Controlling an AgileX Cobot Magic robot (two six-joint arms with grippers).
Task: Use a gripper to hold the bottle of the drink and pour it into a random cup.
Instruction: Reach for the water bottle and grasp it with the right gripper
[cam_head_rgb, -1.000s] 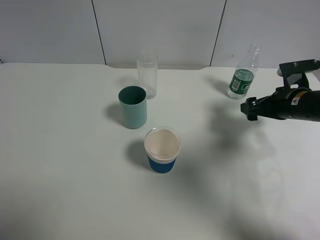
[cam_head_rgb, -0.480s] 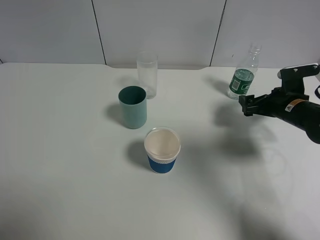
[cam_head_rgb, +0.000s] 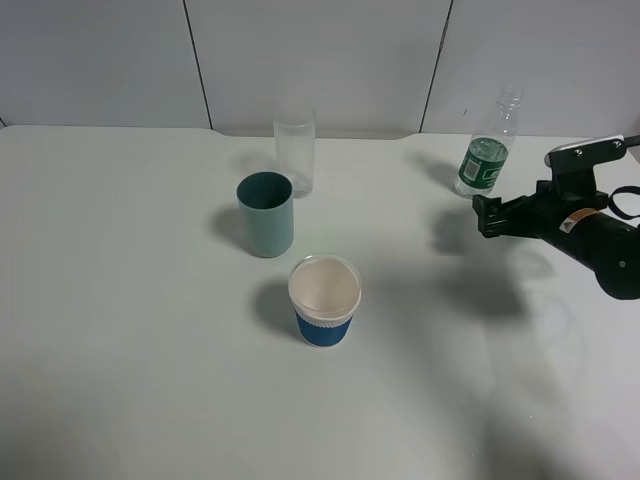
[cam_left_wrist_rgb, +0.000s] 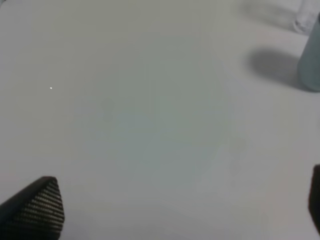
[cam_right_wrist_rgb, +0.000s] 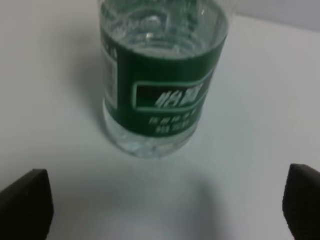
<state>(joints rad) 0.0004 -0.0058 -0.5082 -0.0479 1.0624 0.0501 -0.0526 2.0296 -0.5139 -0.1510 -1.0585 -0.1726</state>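
I should pour the drink into the clear glass cup (cam_head_rgb: 295, 149), so my right gripper will reach the bottle and grip it by its dark green label (cam_head_rgb: 483, 163).
The clear bottle (cam_head_rgb: 487, 148) with a dark green label stands upright at the back right of the table. It fills the right wrist view (cam_right_wrist_rgb: 160, 80), just ahead of the two fingertips. My right gripper (cam_head_rgb: 486, 216) is open and empty, a short way in front of the bottle, not touching it. The tall clear glass cup (cam_head_rgb: 295, 149) stands at the back centre. My left gripper (cam_left_wrist_rgb: 175, 210) is open over bare table; its arm does not show in the high view.
A teal cup (cam_head_rgb: 266, 214) stands just in front of the clear glass; its edge shows in the left wrist view (cam_left_wrist_rgb: 311, 60). A white paper cup with a blue sleeve (cam_head_rgb: 324, 300) stands nearer the middle. A white wall runs behind the table.
My right gripper has moved back and a little left towards the bottle. The bottle and the cups have not moved.
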